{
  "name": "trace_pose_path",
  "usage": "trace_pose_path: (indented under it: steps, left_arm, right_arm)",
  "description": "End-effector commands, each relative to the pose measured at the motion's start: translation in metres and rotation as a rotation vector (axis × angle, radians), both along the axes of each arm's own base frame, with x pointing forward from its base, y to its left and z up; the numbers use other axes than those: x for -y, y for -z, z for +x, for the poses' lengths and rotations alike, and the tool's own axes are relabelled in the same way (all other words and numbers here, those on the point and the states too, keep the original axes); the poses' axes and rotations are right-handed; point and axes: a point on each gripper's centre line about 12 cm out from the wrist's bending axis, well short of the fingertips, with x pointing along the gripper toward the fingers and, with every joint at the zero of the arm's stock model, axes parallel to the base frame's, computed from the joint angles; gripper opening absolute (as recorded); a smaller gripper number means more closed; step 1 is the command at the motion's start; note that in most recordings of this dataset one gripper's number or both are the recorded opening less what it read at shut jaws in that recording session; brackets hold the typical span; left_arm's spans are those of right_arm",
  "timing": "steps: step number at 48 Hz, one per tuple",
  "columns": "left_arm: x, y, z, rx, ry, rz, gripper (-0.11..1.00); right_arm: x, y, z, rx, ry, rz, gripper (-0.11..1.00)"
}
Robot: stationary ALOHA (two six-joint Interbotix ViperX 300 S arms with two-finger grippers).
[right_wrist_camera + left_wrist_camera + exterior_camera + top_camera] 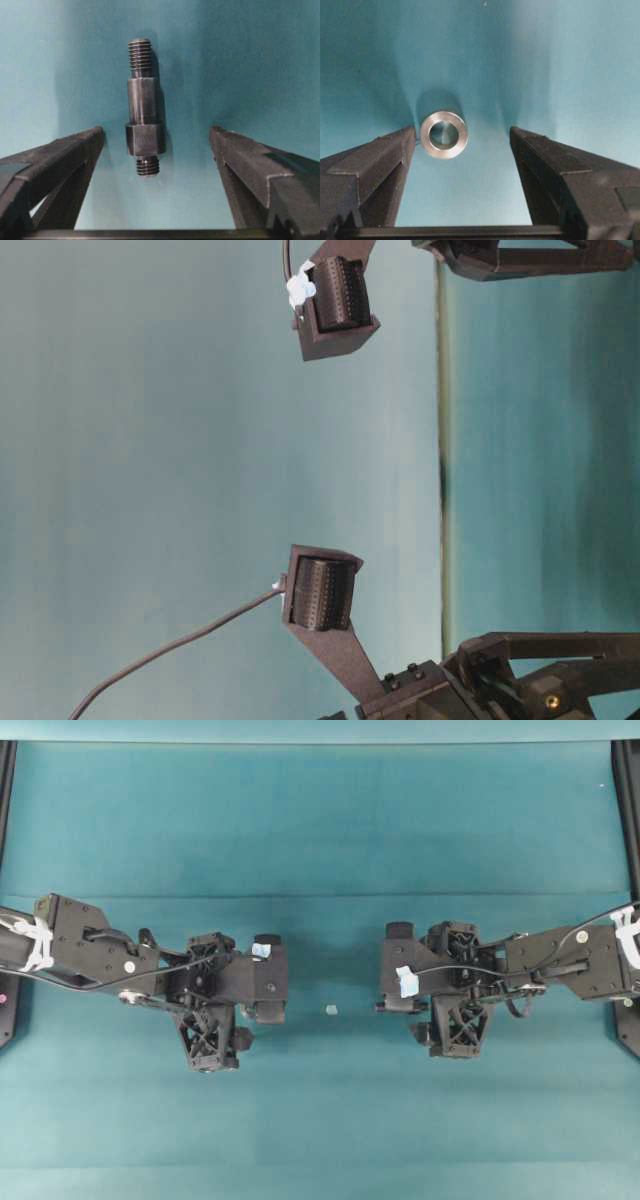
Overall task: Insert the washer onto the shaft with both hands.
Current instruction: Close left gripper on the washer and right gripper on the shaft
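Both fingers of my right gripper reach the teal mat on either side of the shaft's wide collar (145,139), so it is now time to close on the shaft (144,105).
In the left wrist view the washer (443,134), a small silvery ring, lies flat on the teal mat. It sits between the fingers of my left gripper (462,130), close against the left finger (380,160), and the jaws stand wide open. In the right wrist view the shaft (144,105), a dark stepped rod threaded at both ends, lies on the mat. My right gripper (156,130) stands open around its near end, without touching it. From overhead both grippers, left (268,980) and right (397,970), point down and hide the washer, but the shaft's end shows beside the right gripper.
A tiny pale chip (331,1010) lies on the mat midway between the two grippers. Black frame rails (628,810) run along the left and right edges of the teal mat (320,830).
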Motion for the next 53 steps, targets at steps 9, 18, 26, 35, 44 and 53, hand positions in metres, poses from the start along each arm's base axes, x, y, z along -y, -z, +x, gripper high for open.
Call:
trace_pose_path:
  steps: [9,18,26,35,44,53]
  left_arm:
    - [0.0001,-0.0046,0.003,0.018,0.0,0.0,0.81]
    - [0.0001,-0.0046,0.003,0.018,-0.002,-0.001,0.81]
    - [0.0001,-0.006,0.004,0.023,-0.003,-0.002,0.79]
    - [0.0001,-0.0058,0.0034,0.014,-0.005,-0.004,0.66]
    - [0.0004,-0.0051,0.0003,-0.014,-0.014,-0.007,0.35]
    - [0.0011,-0.0068,0.0011,-0.007,-0.023,-0.014,0.35]
  right_arm:
    - [0.0005,-0.002,0.0016,0.011,-0.001,-0.001,0.93]
    - [0.0005,-0.002,0.0016,0.011,0.0,0.0,0.93]
    - [0.0005,-0.0019,0.0015,0.009,0.001,0.0,0.92]
    - [0.0004,-0.0021,0.001,0.006,0.004,0.002,0.65]
    - [-0.0006,-0.0048,0.0038,0.003,0.001,0.002,0.18]
    - [-0.0005,-0.0054,0.0041,-0.014,-0.003,-0.001,0.0]
